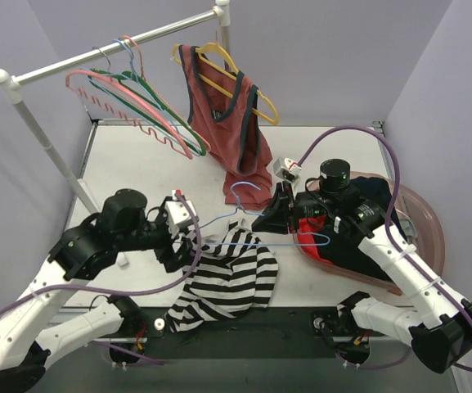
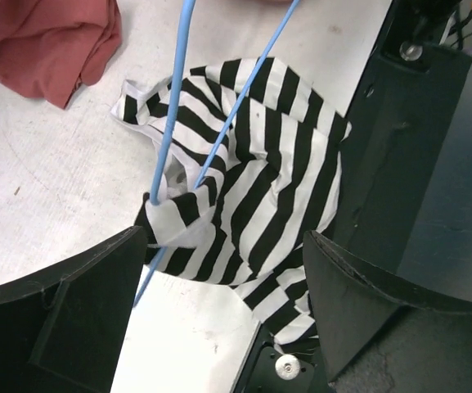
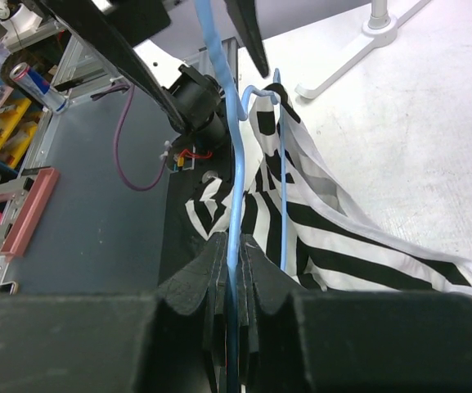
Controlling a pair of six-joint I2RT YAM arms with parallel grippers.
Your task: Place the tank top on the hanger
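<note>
I need to grab the light-blue hanger (image 1: 285,243) next with my left gripper, by its arm threaded through the strap (image 1: 204,228). The opposite arm and the hook then stay free to fit the tank top.
The black-and-white striped tank top (image 1: 234,277) lies crumpled at the table's near edge, partly hanging over it. My right gripper (image 1: 270,219) is shut on the wire of the light-blue hanger (image 1: 285,243) and holds it over the top. In the right wrist view the hanger (image 3: 237,164) runs out from my closed jaws across the striped top (image 3: 342,237). In the left wrist view the hanger's arm (image 2: 176,90) passes through a strap of the top (image 2: 252,164). My left gripper (image 2: 227,270) is open just short of that strap, and its fingers (image 2: 64,311) hold nothing.
A clothes rail (image 1: 113,51) at the back carries pink and green hangers (image 1: 129,102) and a rust-red tank top (image 1: 231,123) on a yellow hanger. A pink basin (image 1: 428,221) with a dark garment sits at the right. The red top's hem (image 2: 47,41) lies near the striped one.
</note>
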